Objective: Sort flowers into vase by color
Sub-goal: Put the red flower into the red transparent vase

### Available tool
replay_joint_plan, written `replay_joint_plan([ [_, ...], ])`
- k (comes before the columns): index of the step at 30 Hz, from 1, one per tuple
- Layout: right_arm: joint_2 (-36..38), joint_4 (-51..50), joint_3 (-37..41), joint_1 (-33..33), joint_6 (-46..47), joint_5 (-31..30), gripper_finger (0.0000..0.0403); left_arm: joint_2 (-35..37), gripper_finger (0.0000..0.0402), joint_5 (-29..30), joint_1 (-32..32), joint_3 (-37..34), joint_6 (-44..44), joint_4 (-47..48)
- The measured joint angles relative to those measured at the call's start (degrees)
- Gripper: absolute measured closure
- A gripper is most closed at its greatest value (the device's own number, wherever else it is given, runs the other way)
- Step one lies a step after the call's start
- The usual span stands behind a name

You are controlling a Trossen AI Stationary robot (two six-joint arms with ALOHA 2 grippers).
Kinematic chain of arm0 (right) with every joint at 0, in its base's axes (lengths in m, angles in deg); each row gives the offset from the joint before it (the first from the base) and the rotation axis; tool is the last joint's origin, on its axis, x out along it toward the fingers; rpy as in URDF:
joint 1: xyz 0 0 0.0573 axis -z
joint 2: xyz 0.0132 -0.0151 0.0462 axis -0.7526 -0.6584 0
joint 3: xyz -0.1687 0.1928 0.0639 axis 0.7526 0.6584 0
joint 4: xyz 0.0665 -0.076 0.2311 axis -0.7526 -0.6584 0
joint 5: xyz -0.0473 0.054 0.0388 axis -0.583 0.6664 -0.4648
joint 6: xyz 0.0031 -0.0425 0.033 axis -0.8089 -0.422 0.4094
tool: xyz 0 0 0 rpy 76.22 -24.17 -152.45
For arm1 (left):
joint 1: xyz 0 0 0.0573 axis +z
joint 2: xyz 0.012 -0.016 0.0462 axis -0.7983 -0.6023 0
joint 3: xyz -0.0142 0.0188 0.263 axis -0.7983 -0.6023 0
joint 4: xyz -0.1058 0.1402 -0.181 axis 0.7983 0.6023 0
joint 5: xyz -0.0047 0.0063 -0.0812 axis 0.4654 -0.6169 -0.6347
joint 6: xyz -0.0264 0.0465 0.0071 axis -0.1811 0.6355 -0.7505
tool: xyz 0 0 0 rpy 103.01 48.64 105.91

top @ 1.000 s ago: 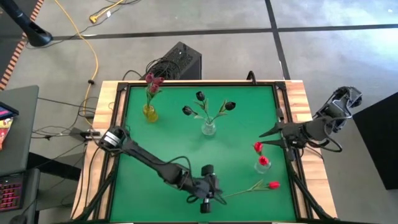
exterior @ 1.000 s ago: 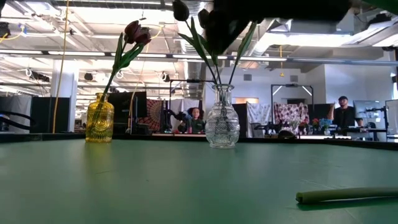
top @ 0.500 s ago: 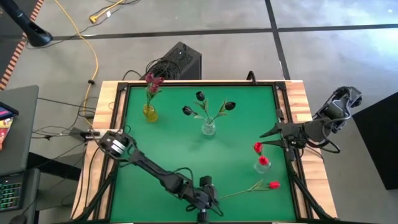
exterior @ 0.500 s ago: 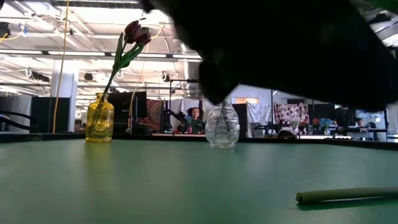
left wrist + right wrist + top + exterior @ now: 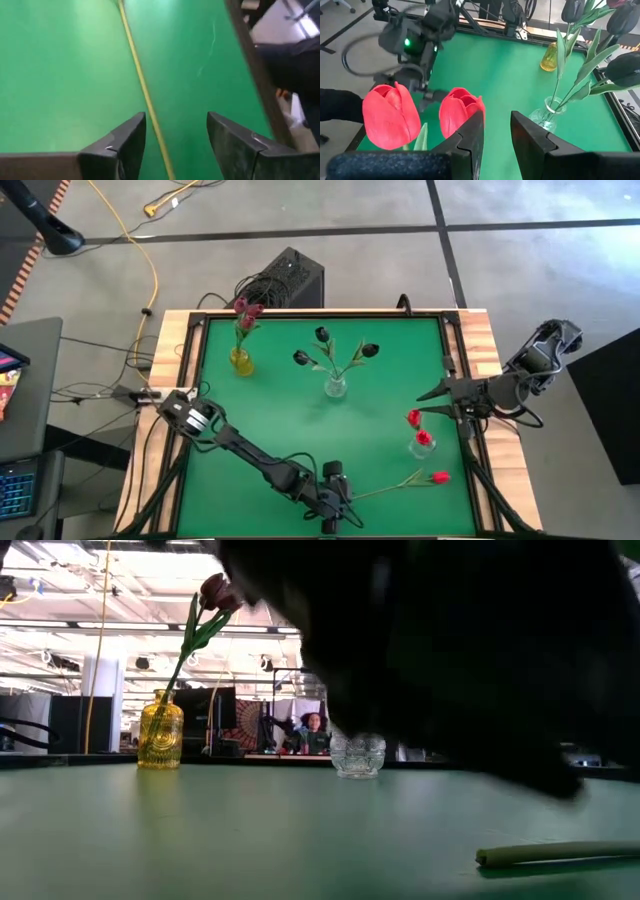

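Observation:
Next, my left gripper grabs the red tulip by its bare stem (image 5: 374,493) to put it with the red ones in the small clear vase (image 5: 422,445).
A red tulip lies flat on the green table (image 5: 260,410) near its near edge, head (image 5: 440,477) toward the right and stem (image 5: 142,85) running left. My left gripper (image 5: 335,508) (image 5: 176,120) is open over the stem's free end, one finger on each side; I cannot tell whether they touch it. My right gripper (image 5: 425,394) (image 5: 496,120) waits open at the right edge with nothing between its fingers. Just ahead of it, two red tulips (image 5: 390,117) stand in a small clear vase (image 5: 422,445).
A yellow vase (image 5: 240,361) with pink-maroon tulips stands at the far left. A clear vase (image 5: 336,386) holds three dark tulips at the far middle. My left arm blocks much of the low view. The stem end (image 5: 560,854) shows there at the right.
My left gripper has moved toward the table's near edge and come down close in front of the low camera, covering most of that view. The red tulip on the table has stayed where it was.

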Motion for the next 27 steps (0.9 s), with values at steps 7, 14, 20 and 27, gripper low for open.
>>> replay_joint_plan([
  [7, -0.22, -0.02, 0.00, 0.00, -0.04, 0.00, 0.0281, -2.15, 0.0207, 1.27, -0.07, 0.37, -1.20, 1.02],
  [14, -0.27, 0.00, 0.00, 0.00, -0.11, 0.02, 0.0281, -2.13, 0.0255, 1.54, -0.07, 0.53, 1.73, 4.20],
  [20, -0.27, 0.02, 0.00, 0.00, -0.05, 0.02, 0.0281, -2.06, 0.0354, 3.37, -0.15, 0.54, 4.73, 6.94],
  [27, -0.25, 0.47, 0.00, 0.00, 0.05, 0.02, 0.0281, -1.52, 0.0400, 3.34, 0.11, 0.37, 5.98, 7.16],
])
